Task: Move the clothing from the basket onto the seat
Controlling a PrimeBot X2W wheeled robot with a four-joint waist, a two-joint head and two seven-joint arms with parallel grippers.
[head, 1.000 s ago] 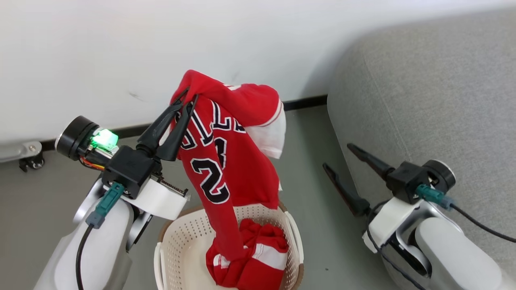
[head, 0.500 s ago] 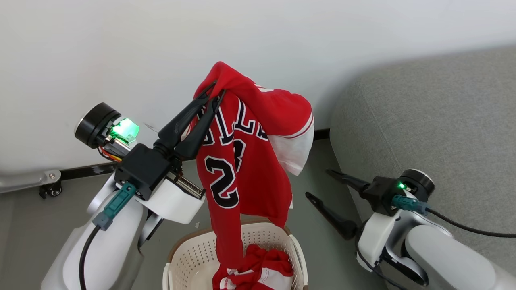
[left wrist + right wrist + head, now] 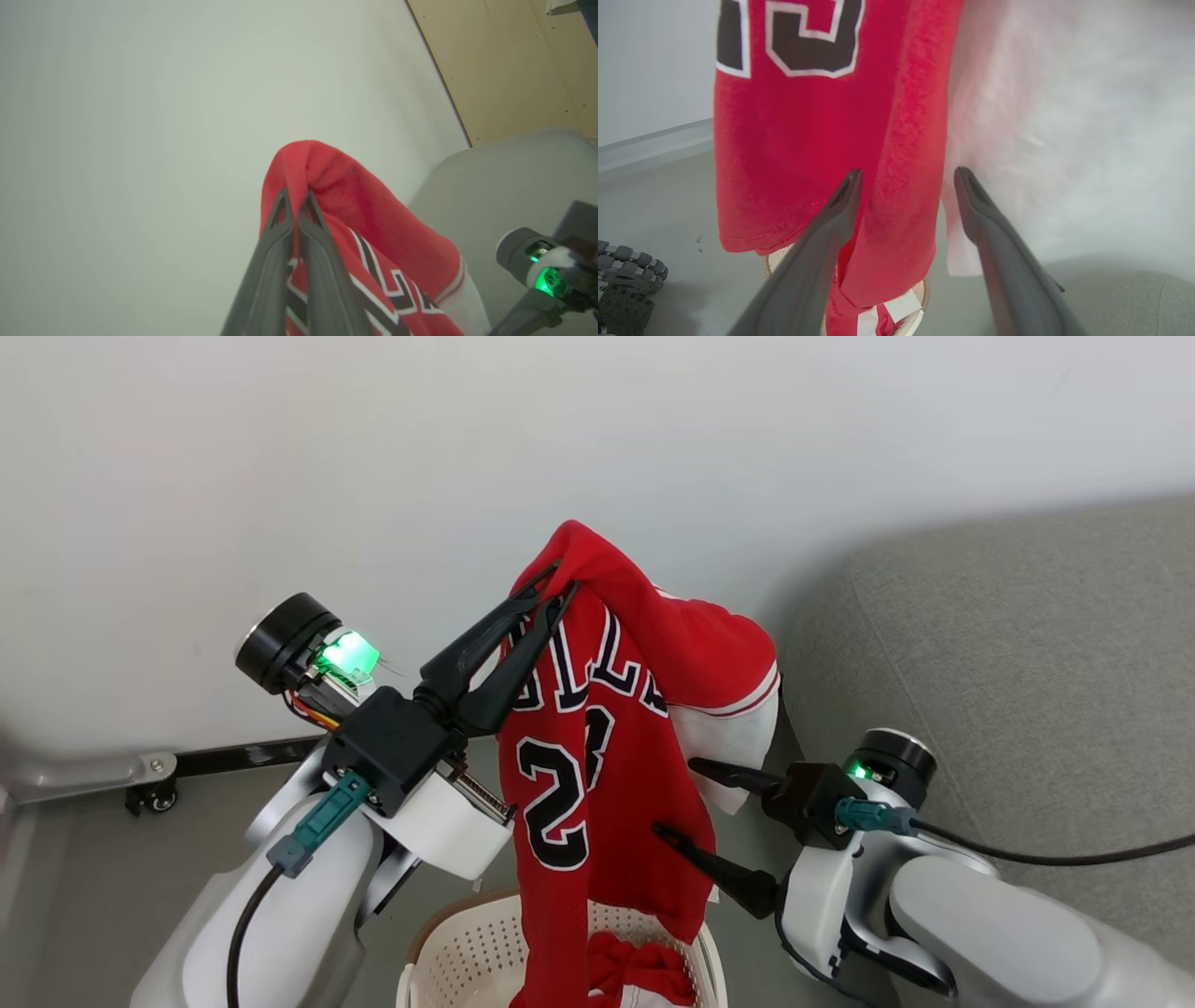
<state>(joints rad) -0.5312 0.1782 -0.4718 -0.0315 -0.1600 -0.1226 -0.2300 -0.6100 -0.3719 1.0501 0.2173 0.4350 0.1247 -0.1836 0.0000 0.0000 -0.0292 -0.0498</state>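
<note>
My right gripper grabs the red jersey by its hanging edge (image 3: 685,818) next and then carries it onto the seat (image 3: 1027,644).
My left gripper (image 3: 553,590) is shut on the top fold of a red jersey (image 3: 597,775) with black-and-white lettering and the number 23, which hangs well above the basket (image 3: 467,952). The pinch also shows in the left wrist view, where the left gripper (image 3: 294,198) bites the jersey (image 3: 359,210). The jersey's lower end hangs free above the cream basket, where a second red garment (image 3: 649,971) lies. My right gripper (image 3: 677,797) is open at the jersey's lower right edge. In the right wrist view the right gripper (image 3: 908,173) straddles the jersey's (image 3: 808,140) hanging edge. The grey seat (image 3: 1027,644) is at the right.
A white wall with a dark baseboard (image 3: 243,756) runs behind. A metal leg with a caster (image 3: 140,784) sits on the floor at far left. A wooden panel (image 3: 504,70) stands beyond the seat (image 3: 504,182). A black ribbed part (image 3: 626,275) shows at lower left.
The head camera has tilted up. My left gripper has raised the jersey higher out of the basket. My right gripper has swung left, from beside the seat to the jersey's lower edge.
</note>
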